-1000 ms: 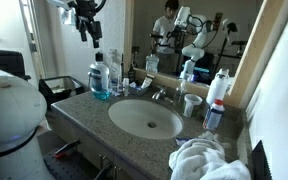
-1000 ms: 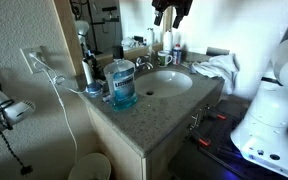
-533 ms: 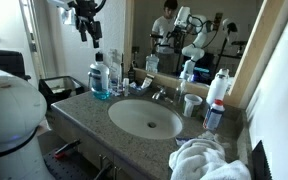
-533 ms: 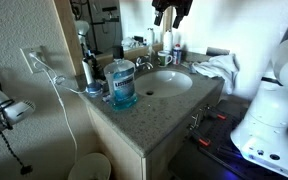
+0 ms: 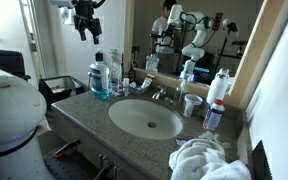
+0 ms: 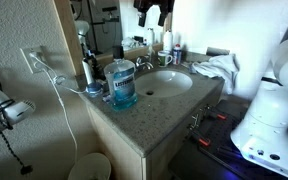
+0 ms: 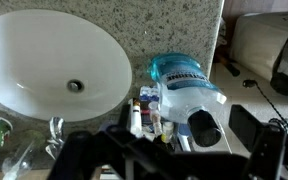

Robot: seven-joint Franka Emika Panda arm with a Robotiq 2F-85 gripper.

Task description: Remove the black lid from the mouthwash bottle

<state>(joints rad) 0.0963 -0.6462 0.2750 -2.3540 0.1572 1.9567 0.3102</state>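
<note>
My gripper grabs the black lid [image 5: 99, 58] from above next, fingers on its opposite sides, to remove it from the mouthwash bottle. The bottle's neck stays free.
The mouthwash bottle [image 5: 100, 84] [image 6: 123, 88] stands upright on the granite counter beside the sink, with blue liquid in its lower part. The black lid [image 5: 99, 58] [image 6: 121, 63] sits on its neck. In the wrist view I look down on the bottle [image 7: 182, 84] and the lid [image 7: 205, 128]. My gripper [image 5: 84, 27] [image 6: 152, 14] hangs high above the counter, well above the bottle and touching nothing. Its dark fingers [image 7: 184, 150] are spread apart and empty, with the lid showing between them far below.
A white oval sink [image 5: 146, 118] [image 7: 54, 62] with a faucet [image 5: 160, 93] fills the counter's middle. A taller clear bottle [image 5: 114, 70] and small toiletries [image 7: 144, 112] stand next to the mouthwash. White bottles [image 5: 218, 88], a cup [image 5: 191, 104], a white towel [image 5: 206, 160] and the mirror are nearby.
My gripper has moved sideways, high above the counter, toward the spot over the mouthwash bottle. The bottle and lid have not moved.
</note>
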